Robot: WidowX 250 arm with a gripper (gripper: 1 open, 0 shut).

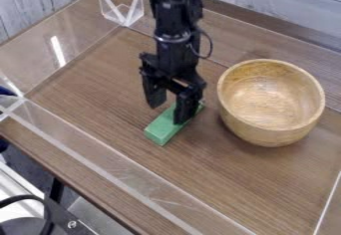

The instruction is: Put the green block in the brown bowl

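Observation:
My gripper is to put the green block [163,130] in the brown bowl, so it should next grab the block by one end of its long body [184,116].
The green block [163,130] lies on the wooden table, left of the brown bowl [270,101]. My gripper [170,110] points straight down over the block's far end, open, with one finger on each side of the block. The fingers hide the block's far half. I cannot tell whether the fingertips touch it. The bowl is a round light wooden one with nothing inside it.
A clear plastic wall [80,169] runs along the table's front and left edges. A folded clear plastic piece [123,8] stands at the back. The brown tabletop [94,80] stretches to the left of the block.

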